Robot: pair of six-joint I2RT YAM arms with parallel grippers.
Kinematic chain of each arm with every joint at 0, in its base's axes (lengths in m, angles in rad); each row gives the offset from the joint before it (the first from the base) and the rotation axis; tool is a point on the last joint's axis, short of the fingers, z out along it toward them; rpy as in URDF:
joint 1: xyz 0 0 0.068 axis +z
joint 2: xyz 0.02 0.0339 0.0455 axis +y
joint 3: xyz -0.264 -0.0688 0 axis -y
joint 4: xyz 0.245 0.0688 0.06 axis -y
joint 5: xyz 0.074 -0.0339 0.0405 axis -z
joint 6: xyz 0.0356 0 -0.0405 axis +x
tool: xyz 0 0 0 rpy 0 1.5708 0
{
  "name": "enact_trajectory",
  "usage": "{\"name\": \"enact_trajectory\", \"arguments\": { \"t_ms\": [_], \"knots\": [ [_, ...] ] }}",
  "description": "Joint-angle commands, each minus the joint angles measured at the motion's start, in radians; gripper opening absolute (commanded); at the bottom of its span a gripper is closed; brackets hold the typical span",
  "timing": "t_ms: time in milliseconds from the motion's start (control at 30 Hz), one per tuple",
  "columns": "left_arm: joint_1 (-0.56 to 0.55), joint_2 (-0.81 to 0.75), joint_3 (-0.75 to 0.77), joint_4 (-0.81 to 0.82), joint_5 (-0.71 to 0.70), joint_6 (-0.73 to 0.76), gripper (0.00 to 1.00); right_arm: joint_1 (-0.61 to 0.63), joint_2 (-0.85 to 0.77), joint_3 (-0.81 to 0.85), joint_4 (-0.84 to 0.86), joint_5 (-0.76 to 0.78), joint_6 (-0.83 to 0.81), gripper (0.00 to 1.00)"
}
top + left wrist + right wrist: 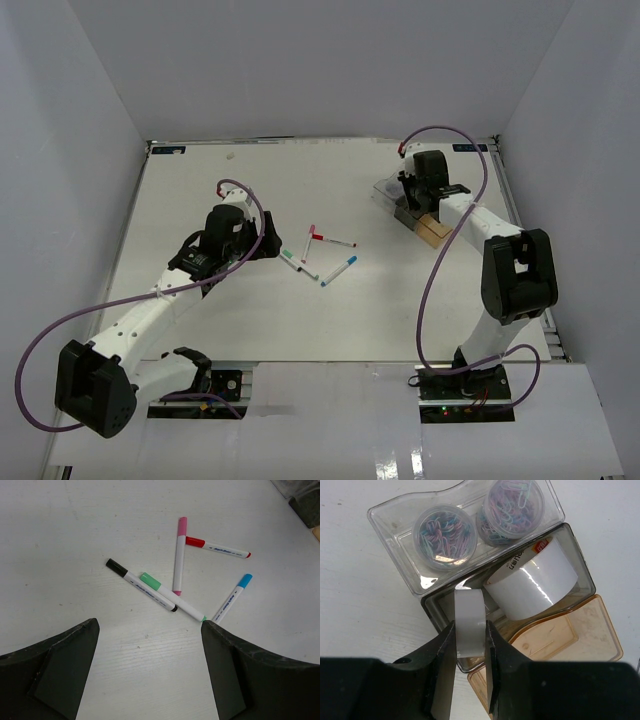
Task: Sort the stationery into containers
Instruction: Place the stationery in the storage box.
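The grey tape roll (pixel 469 607) is above the smoky grey bin's empty end, beside the white tape roll, so my right gripper opens next.
Several white markers lie in a loose cluster mid-table (pixel 322 256). In the left wrist view they have black (pixel 140 584), green (pixel 172 596), pink (pixel 179 555), red (pixel 217 547) and blue (pixel 231 599) caps. My left gripper (pixel 150 625) is open and empty, just short of them. My right gripper (pixel 469 627) is shut on a grey tape roll (pixel 469 607), held over the smoky grey bin (pixel 434 611), where a larger white tape roll (pixel 535 582) lies. Two round tubs of coloured clips (pixel 445 536) (pixel 512 507) stand in the clear bin (pixel 390 527). The amber bin (pixel 592 630) holds nothing visible.
The joined bins (pixel 432 230) stand at the back right, under my right gripper (pixel 412 195). White walls enclose the table on three sides. My left gripper (pixel 268 245) is just left of the markers.
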Motion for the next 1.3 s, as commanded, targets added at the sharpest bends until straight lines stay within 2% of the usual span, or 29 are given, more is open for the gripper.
{"name": "enact_trajectory", "arguments": {
  "t_ms": [0,133,267,300,333,433,467,533,667,867,1000,1100,1233,1267],
  "knots": [
    [0.01,-0.003,0.027,-0.003,0.005,0.0,0.94,-0.019,-0.011,0.032,0.01,-0.057,-0.059,0.15],
    [0.015,0.003,0.031,-0.002,0.022,0.0,0.94,-0.022,-0.019,0.009,0.01,-0.088,-0.063,0.25],
    [0.018,0.0,0.03,-0.002,0.026,0.001,0.94,-0.024,-0.016,-0.007,0.011,-0.072,-0.057,0.29],
    [0.018,-0.002,0.028,-0.003,0.025,0.001,0.94,-0.024,-0.016,-0.008,0.011,-0.069,-0.056,0.33],
    [0.018,-0.002,0.028,-0.002,0.023,0.003,0.94,-0.024,-0.016,-0.01,0.01,-0.069,-0.054,0.42],
    [0.018,-0.002,0.028,-0.003,0.025,0.003,0.94,-0.022,-0.024,-0.01,0.01,-0.057,-0.04,0.45],
    [0.018,0.0,0.028,-0.003,0.025,0.003,0.94,-0.024,-0.03,-0.01,0.011,-0.052,-0.037,0.49],
    [0.018,-0.002,0.028,-0.003,0.025,0.004,0.94,-0.024,-0.04,-0.013,0.01,-0.045,-0.031,0.64],
    [0.019,-0.006,0.028,-0.003,0.025,0.003,0.94,-0.021,-0.082,-0.005,-0.022,-0.032,0.033,0.73],
    [0.024,-0.016,0.031,-0.012,0.012,0.003,0.94,0.024,-0.226,-0.071,-0.076,0.023,0.338,0.77],
    [0.03,-0.025,0.033,-0.02,-0.004,0.003,0.94,0.137,-0.295,-0.134,-0.091,0.112,0.49,0.78],
    [0.031,-0.032,0.031,-0.023,-0.017,0.0,0.94,0.223,-0.298,-0.166,-0.091,0.133,0.588,0.79],
    [0.033,-0.04,0.028,-0.025,-0.023,0.0,0.94,0.358,-0.222,-0.179,-0.096,0.198,0.702,0.77],
    [0.033,-0.042,0.03,-0.025,-0.023,0.0,0.94,0.358,-0.202,-0.177,-0.098,0.198,0.717,0.77]
  ]
}}
